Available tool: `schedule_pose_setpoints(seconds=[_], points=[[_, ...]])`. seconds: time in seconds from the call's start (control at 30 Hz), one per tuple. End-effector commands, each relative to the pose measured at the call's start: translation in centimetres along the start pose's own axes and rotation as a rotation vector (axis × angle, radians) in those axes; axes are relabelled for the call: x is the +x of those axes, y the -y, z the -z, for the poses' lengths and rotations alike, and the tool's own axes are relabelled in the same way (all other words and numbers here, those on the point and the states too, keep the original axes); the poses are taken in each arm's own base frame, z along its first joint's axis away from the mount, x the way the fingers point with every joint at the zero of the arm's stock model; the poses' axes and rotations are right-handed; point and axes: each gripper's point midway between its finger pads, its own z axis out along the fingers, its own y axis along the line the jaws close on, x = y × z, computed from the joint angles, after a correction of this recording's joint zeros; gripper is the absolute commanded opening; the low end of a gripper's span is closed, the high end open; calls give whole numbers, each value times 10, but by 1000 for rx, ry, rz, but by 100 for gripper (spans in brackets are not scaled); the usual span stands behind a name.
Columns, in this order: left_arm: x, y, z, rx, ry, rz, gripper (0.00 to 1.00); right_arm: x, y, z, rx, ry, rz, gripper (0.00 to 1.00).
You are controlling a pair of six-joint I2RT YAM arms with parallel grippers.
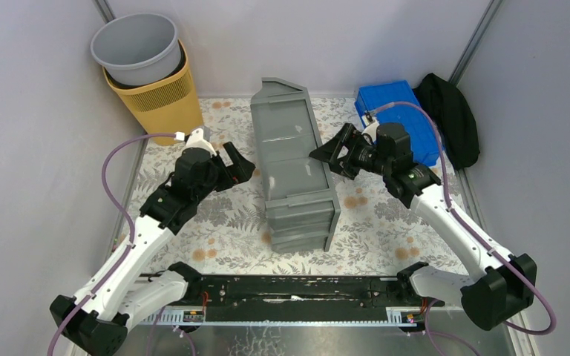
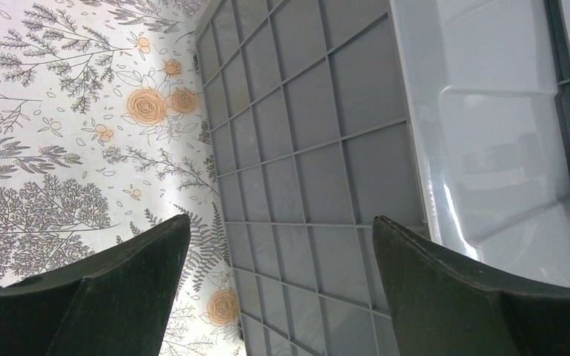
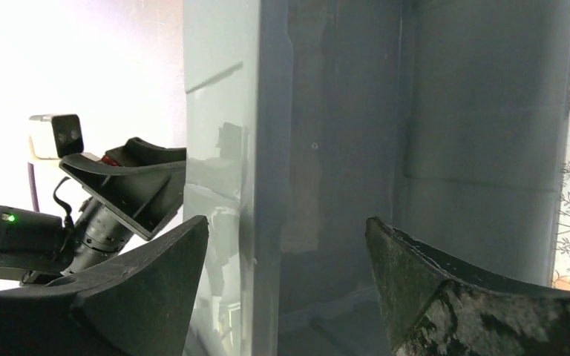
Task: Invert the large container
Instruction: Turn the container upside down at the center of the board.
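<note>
The large container's upper rim lines up with the gap between my right gripper's fingers but is still beyond them. My right gripper should move toward the container's upper rim before it closes on it.
The large container (image 1: 295, 167), a dark-grey crate, stands on one long side wall in the middle of the table. Its square-gridded underside (image 2: 304, 148) faces left and its open side faces right. My left gripper (image 1: 239, 167) is open just left of the crate, apart from it, with the grid showing between its fingers (image 2: 282, 245). My right gripper (image 1: 329, 156) is open at the crate's right side. The crate's thick rim (image 3: 267, 148) runs between its two fingers (image 3: 286, 237), with the dark interior (image 3: 356, 148) behind. Neither gripper holds anything.
A light-grey bucket (image 1: 135, 48) sits in a yellow basket (image 1: 159, 104) at the back left. A blue tray (image 1: 397, 111) and a black cloth (image 1: 451, 115) lie at the back right. Grey walls close in three sides. A black rail (image 1: 289, 291) spans the near edge.
</note>
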Motion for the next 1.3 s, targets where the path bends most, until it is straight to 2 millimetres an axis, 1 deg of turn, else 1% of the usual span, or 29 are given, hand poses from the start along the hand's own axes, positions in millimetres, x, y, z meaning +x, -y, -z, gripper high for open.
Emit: schedule_pose_setpoints(seconds=[0.0,0.13,0.33,0.43,0.57,0.6,0.63,0.7,0.73,0.77,0.93,1.07,1.1,1.17,1.27], points=[[-7,1,3,13,29,9,100,5,-8,12,-42,-3,51,85],[-8,1,5,11,31,6,100,5,-7,15,-34,-3,65,85],[-9,7,9,36,20,-9,100,7,-13,15,-51,-33,88,86],[-8,15,14,75,-5,-34,100,15,-20,14,-97,-90,104,89],[-5,24,20,119,-40,-59,100,25,-32,9,-180,-200,114,90],[-5,25,22,127,-43,-61,100,27,-35,6,-203,-231,116,89],[-4,26,22,131,-47,-63,100,30,-33,-1,-216,-278,105,86],[-4,26,23,135,-50,-69,100,35,-33,-9,-243,-361,83,78],[-3,26,23,134,-54,-73,100,38,-33,-13,-265,-405,73,71],[-3,26,23,134,-56,-77,100,38,-31,-18,-267,-429,60,69],[-2,25,24,131,-67,-89,100,33,-21,-32,-287,-501,36,68],[0,24,23,126,-79,-99,100,31,-21,-31,-356,-545,5,69],[0,23,23,120,-82,-101,100,33,-21,-31,-377,-558,-6,69],[1,16,20,83,-95,-101,100,36,-23,-28,-415,-577,-20,66],[2,14,16,73,-109,-97,100,37,-23,-27,-448,-594,-39,54]])
